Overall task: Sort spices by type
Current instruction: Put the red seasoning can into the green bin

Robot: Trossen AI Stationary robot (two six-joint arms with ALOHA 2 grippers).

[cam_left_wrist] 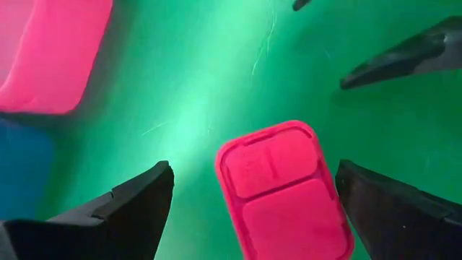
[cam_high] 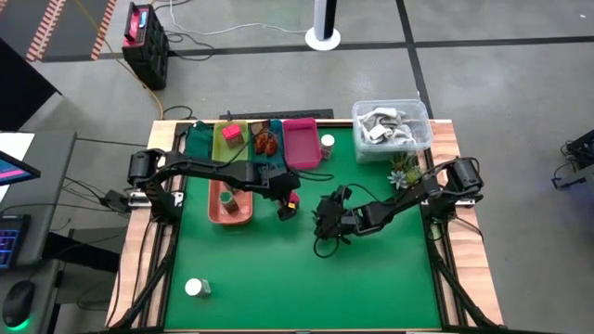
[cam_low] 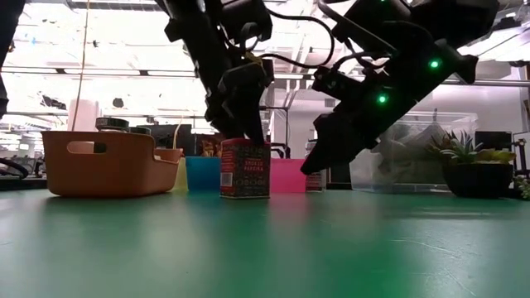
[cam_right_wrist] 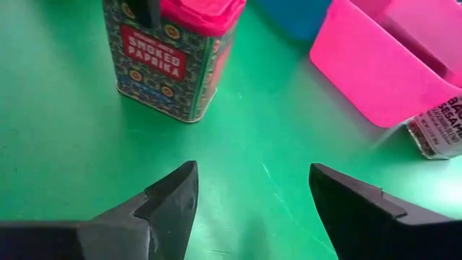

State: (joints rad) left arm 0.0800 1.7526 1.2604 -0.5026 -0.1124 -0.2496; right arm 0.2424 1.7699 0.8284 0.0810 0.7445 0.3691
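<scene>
The smoked-paprika tin goes into the yellow tray beside the other pink box, so my left gripper will grab it by its pink lid (cam_high: 294, 198) next.
A smoked-paprika tin with a pink lid (cam_left_wrist: 278, 188) stands upright on its base on the green table (cam_low: 245, 168). My left gripper (cam_left_wrist: 253, 173) hangs over it, pointing down and open, with one finger on either side of the lid and a gap at only one side. My right gripper (cam_right_wrist: 253, 180), also open, hovers low over the mat right of the tin (cam_right_wrist: 173, 58), which it faces (cam_high: 325, 221). A second pink box lies in the yellow tray (cam_high: 230, 134). Brown packets sit in the blue tray (cam_high: 265, 141), and dark jars stand in the orange tray (cam_high: 230, 199).
The pink tray (cam_right_wrist: 390, 58) sits at the far side, with a white-lidded jar (cam_right_wrist: 440, 126) beside it. Another white-lidded jar (cam_high: 197, 288) stands near the table's near left corner. A clear tub (cam_high: 390, 125) and a small plant (cam_high: 404, 172) occupy the far right.
</scene>
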